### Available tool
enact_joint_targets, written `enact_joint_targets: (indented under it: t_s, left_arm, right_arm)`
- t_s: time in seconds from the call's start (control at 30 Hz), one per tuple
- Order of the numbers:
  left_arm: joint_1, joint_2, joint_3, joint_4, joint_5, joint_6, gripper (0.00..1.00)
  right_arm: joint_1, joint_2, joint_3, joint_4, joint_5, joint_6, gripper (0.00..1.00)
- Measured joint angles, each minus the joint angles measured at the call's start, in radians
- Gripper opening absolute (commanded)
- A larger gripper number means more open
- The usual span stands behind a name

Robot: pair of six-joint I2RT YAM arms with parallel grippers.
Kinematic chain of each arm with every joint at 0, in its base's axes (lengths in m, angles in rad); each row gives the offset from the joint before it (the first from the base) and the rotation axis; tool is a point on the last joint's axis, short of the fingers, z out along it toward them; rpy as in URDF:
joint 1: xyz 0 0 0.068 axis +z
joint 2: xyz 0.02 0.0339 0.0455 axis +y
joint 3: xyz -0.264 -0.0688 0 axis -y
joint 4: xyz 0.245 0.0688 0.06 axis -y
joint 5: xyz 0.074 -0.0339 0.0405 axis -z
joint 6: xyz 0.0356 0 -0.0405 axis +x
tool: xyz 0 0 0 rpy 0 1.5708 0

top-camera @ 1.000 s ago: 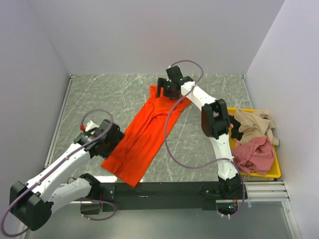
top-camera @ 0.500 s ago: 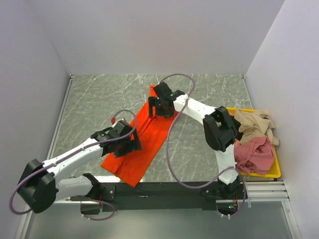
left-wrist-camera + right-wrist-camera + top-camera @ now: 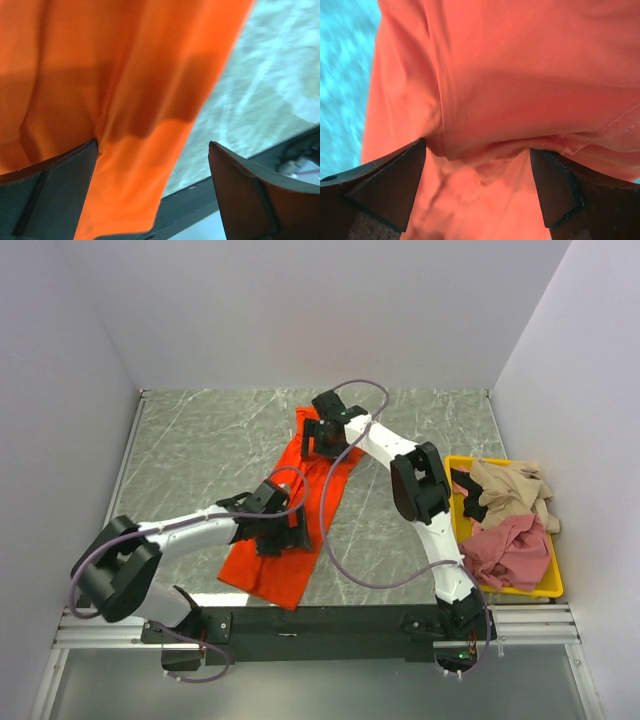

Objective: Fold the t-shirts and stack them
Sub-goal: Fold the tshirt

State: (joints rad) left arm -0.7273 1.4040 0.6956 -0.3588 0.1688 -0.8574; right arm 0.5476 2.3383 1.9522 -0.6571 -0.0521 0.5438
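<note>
My left gripper grabs the orange-red t-shirt (image 3: pixel 262 575) by the left corner of its hem next, so that the t-shirt's hem can be folded up toward the shoulders.
The orange-red t-shirt (image 3: pixel 262 575) lies on the marble table as a long narrow strip running from far centre toward the near edge. My left gripper (image 3: pixel 290 532) hovers open over its middle. In the left wrist view (image 3: pixel 152 185) the shirt's right edge (image 3: pixel 150 100) passes between the fingers. My right gripper (image 3: pixel 318 437) is open low over the shirt's far end. In the right wrist view (image 3: pixel 477 185) bunched orange cloth (image 3: pixel 485 100) lies between the fingers. The beige t-shirt (image 3: pixel 510 490) and the pink t-shirt (image 3: pixel 505 550) lie crumpled in the bin.
A yellow plastic bin (image 3: pixel 553 587) stands at the table's right edge. The grey marble table (image 3: pixel 200 440) is walled on three sides. A black rail (image 3: pixel 200 202) runs along the near edge just past the shirt's hem.
My left arm has swung right, from the shirt's left edge to over its middle. The shirt has turned a little. My right gripper shifted slightly left.
</note>
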Motion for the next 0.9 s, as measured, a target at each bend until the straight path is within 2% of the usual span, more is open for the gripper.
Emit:
enact_joint_targets:
  t_s: [0.27,0.4,0.53,0.7,0.9]
  left_arm:
    - [-0.053,0.169,0.148,0.082,0.038,-0.002,0.99]
    - [-0.068,0.214,0.233,0.081,-0.001,-0.023,0.99]
    - [-0.08,0.185,0.275,0.084,-0.036,-0.031,0.99]
    - [-0.082,0.061,0.275,0.037,-0.103,-0.021,0.99]
    - [-0.059,-0.135,0.206,-0.098,-0.257,-0.051,1.0]
  right_arm:
    - [-0.06,0.163,0.259,0.015,-0.107,-0.005,0.91]
    - [-0.103,0.201,0.308,0.079,-0.198,0.014,0.91]
    - [-0.126,0.197,0.308,0.106,-0.236,0.0,0.92]
    - [-0.123,0.035,0.127,0.142,-0.25,-0.027,0.93]
    - [-0.081,-0.385,-0.275,0.222,-0.189,-0.043,0.95]
